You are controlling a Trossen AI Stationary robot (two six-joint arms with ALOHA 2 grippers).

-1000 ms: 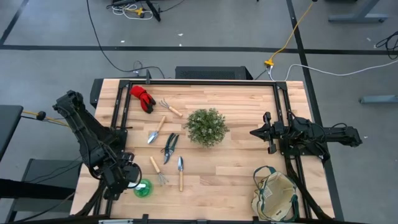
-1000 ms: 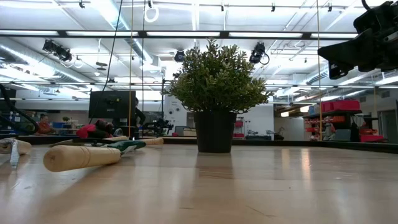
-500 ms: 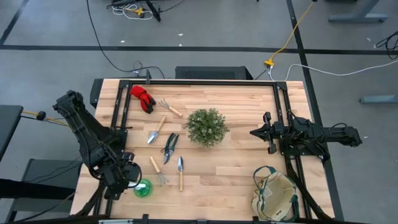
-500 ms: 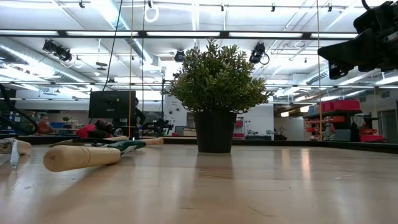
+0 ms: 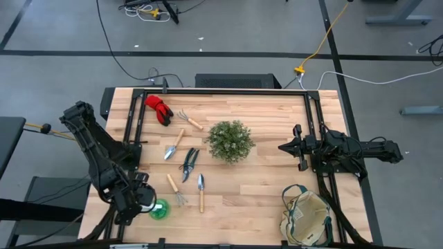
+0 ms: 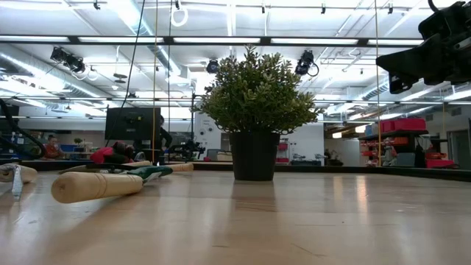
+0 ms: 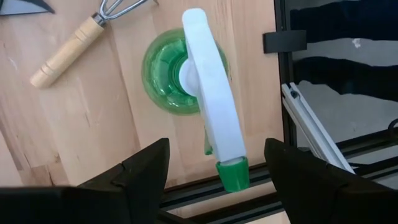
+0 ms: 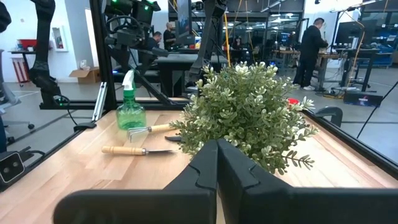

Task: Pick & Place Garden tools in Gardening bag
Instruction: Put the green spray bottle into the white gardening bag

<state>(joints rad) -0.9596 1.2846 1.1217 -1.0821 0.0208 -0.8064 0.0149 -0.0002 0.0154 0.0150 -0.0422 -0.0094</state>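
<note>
My left gripper grabs the green spray bottle by its white trigger head (image 7: pixel 222 127) next, for packing into the beige gardening bag.
A green spray bottle (image 7: pixel 186 74) with a white trigger head stands upright on its base near the table's near left corner (image 5: pixel 159 209). My left gripper (image 7: pixel 214 177) hovers open above it, pointing steeply down, one finger on either side of the white head, touching nothing. Wooden-handled tools (image 5: pixel 174 188), dark shears (image 5: pixel 189 162) and red gloves (image 5: pixel 158 107) lie on the table's left half. The beige gardening bag (image 5: pixel 306 214) sits at the near right corner. My right gripper (image 8: pixel 217 163) is shut and held level at the right edge (image 5: pixel 284 147).
A bushy potted plant (image 5: pixel 230 141) stands mid-table, between the tools and the bag. A black rail frame (image 7: pixel 292 118) runs along the table's left edge close to the bottle. Bare wood lies between the plant and the near edge.
</note>
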